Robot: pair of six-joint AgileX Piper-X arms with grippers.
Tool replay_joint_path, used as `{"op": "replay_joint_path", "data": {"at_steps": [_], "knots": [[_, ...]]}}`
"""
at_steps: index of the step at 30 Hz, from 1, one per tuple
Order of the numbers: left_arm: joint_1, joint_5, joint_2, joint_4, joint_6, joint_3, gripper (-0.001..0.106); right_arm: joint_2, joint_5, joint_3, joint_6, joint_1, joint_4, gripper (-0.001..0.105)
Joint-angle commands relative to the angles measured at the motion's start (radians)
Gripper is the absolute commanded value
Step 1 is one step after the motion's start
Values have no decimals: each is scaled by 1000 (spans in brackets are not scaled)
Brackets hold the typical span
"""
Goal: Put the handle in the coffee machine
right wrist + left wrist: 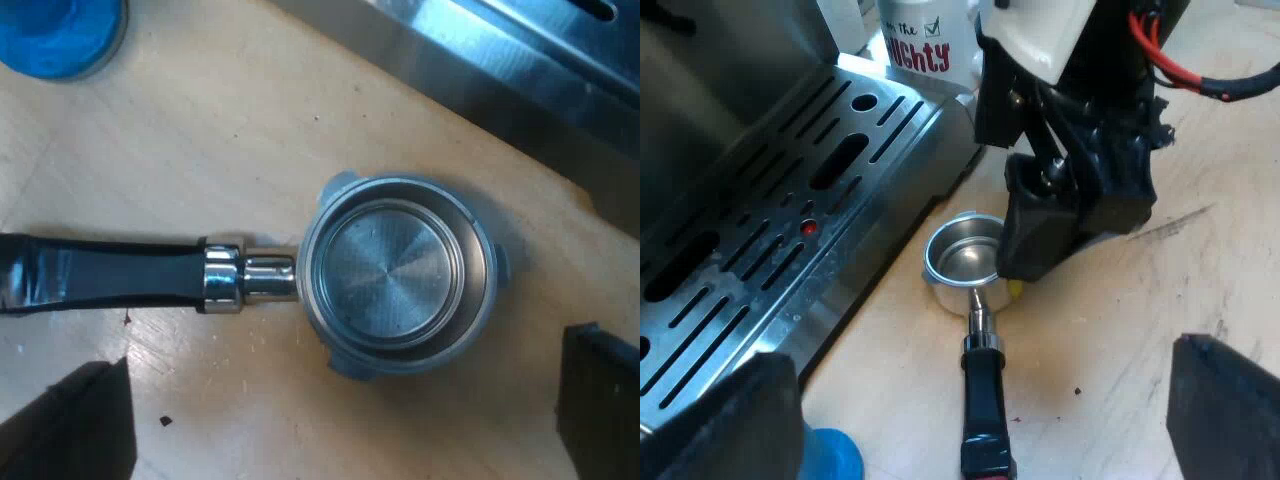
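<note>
The drip tray and my right gripper crowd the basket (962, 262). My left gripper should next grab the metal holder by its dark handle (986, 415).
The metal holder lies flat on the wooden table beside the machine's drip tray, its empty basket (962, 262) up and its dark handle (985, 400) pointing away from the machine. My right gripper (335, 420) hovers just over the basket (400, 272), open, its fingers (70, 425) set wide apart and touching nothing. In the left wrist view the right arm's black gripper (1060, 215) hangs close against the basket's rim. My left gripper (980, 410) is open above the handle's end, holding nothing.
The espresso machine's slotted steel drip tray (790, 220) runs alongside the holder, its edge (500, 50) close to the basket. A blue tamper (835, 455) stands near the handle (110, 272). A white printed mug (925, 40) sits beyond the tray.
</note>
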State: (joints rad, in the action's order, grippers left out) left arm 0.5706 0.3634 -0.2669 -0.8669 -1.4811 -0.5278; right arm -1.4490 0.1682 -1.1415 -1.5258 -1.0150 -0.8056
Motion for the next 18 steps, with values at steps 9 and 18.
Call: {"op": "replay_joint_path", "data": {"at_steps": [9,18], "knots": [[1,0,-1,10,-3,-1,75,-22,-95,-4,-19,86,18,86],[1,0,-1,10,-3,0,75,-44,-114,-4,-26,97,31,86]]}}
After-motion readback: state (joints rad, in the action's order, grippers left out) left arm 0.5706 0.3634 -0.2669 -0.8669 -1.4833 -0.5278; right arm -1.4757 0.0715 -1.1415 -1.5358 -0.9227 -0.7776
